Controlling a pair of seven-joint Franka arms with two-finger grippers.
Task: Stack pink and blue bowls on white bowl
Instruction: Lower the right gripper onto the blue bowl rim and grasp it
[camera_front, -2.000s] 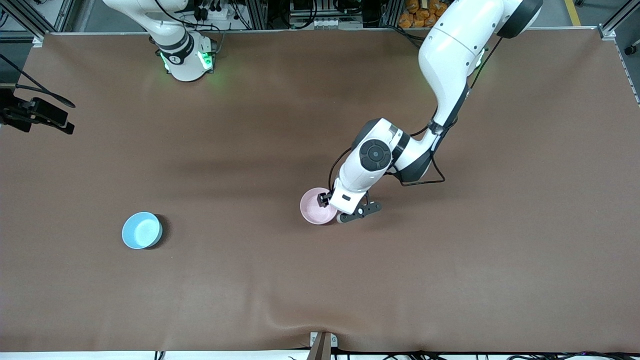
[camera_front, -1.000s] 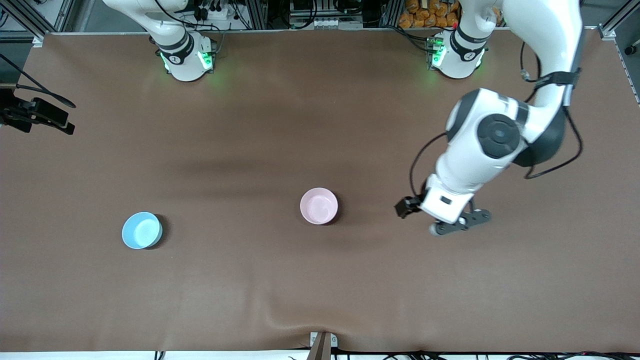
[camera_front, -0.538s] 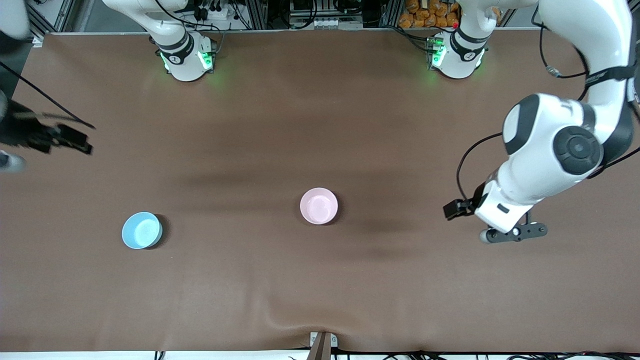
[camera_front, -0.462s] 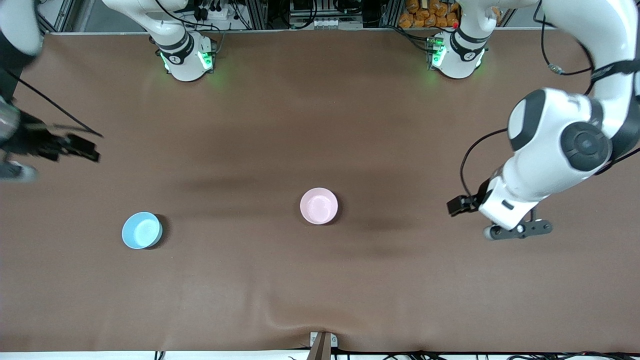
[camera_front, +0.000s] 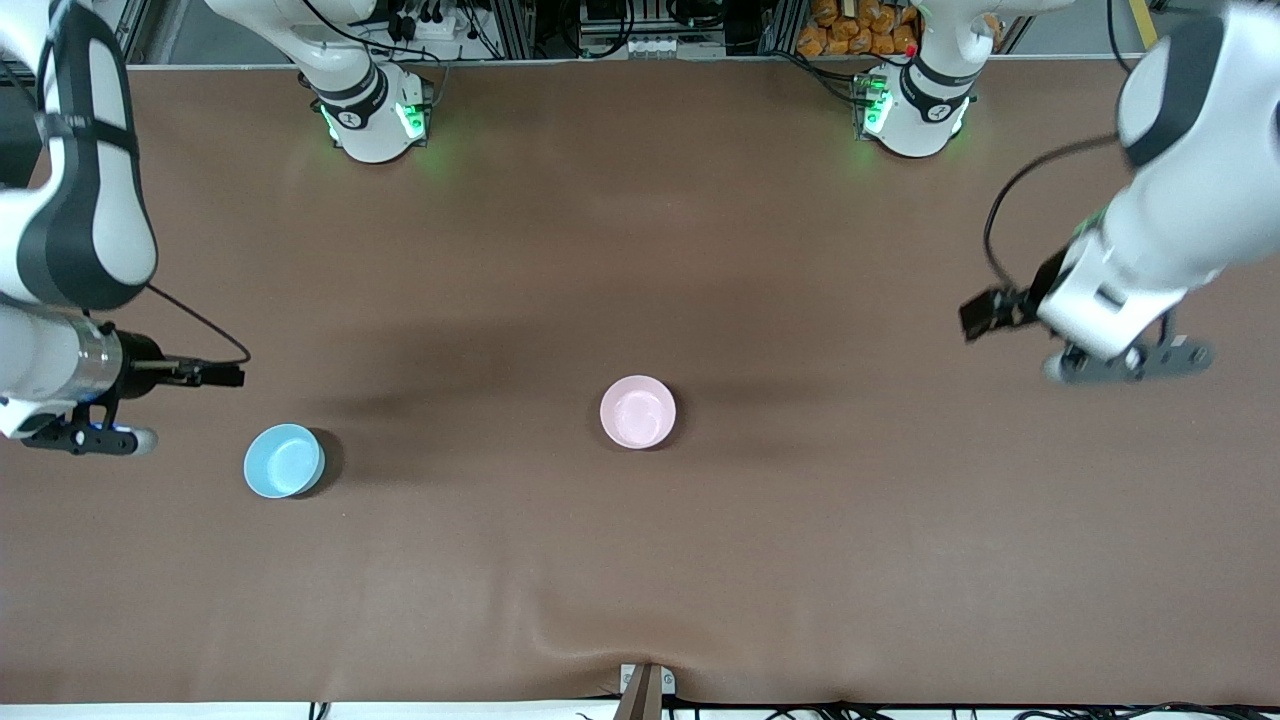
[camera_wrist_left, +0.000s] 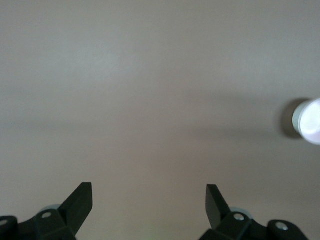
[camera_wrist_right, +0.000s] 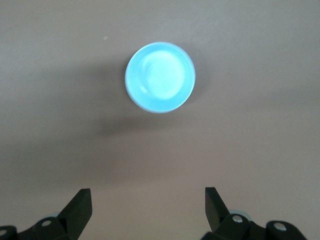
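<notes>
My right gripper grabs the rim of the blue bowl (camera_front: 284, 460) next, to stack the blue bowl on the others.
The pale pink bowl (camera_front: 638, 412) sits mid-table; it also shows at the edge of the left wrist view (camera_wrist_left: 309, 120). The light blue bowl (camera_front: 284, 460) sits toward the right arm's end of the table and shows in the right wrist view (camera_wrist_right: 160, 77). The white bowl is under the pink bowl. My left gripper (camera_front: 1130, 362) is open and empty, up over bare table toward the left arm's end (camera_wrist_left: 149, 192). My right gripper (camera_front: 197, 376) is open and empty, over the table beside the blue bowl (camera_wrist_right: 148, 197).
The brown table mat (camera_front: 640, 560) has a wrinkle at its front edge, near a small bracket (camera_front: 645, 685). The two arm bases (camera_front: 375, 115) stand along the edge farthest from the front camera.
My left gripper let go of the pink bowl and swung away, rising toward its own end of the table. My right arm came in from the table's edge to beside the blue bowl.
</notes>
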